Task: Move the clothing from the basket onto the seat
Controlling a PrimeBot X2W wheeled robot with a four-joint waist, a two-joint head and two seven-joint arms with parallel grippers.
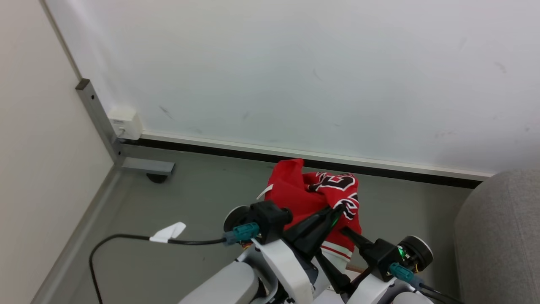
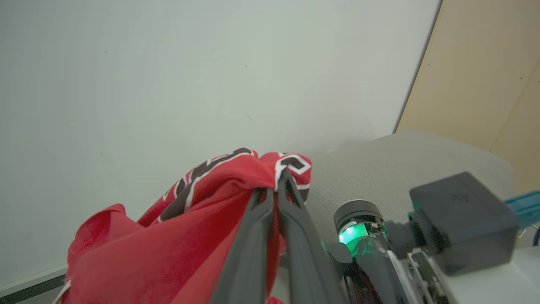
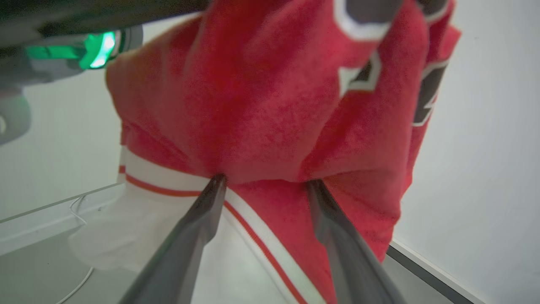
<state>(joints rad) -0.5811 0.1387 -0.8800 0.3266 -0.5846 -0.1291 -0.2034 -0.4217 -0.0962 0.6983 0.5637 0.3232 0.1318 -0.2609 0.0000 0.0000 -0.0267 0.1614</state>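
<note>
The red garment should go onto the seat (image 1: 498, 236), so my right gripper will next grab it by its lettered fold (image 1: 348, 205).
The clothing (image 1: 314, 194), a red garment with black-and-white lettering and a white striped hem, hangs bunched in the air in front of me. My left gripper (image 1: 337, 207) is shut on its top fold, and the left wrist view shows the fingertips (image 2: 278, 179) pinching the red cloth (image 2: 177, 236). My right gripper (image 1: 331, 241) stands open just below, its two fingertips (image 3: 217, 179) touching the underside of the hanging cloth (image 3: 270, 105). The seat (image 1: 498, 236), a light-grey sofa, sits at the right edge. The basket is mostly out of view, with only a bit of its rim showing between the grippers at the bottom.
A pale wall with a dark baseboard (image 1: 253, 154) runs behind the garment. A metal post and foot (image 1: 145, 165) stand in the left corner with a white wall box (image 1: 125, 123). A black cable with a white tag (image 1: 168, 232) hangs from my left wrist camera above the grey floor.
</note>
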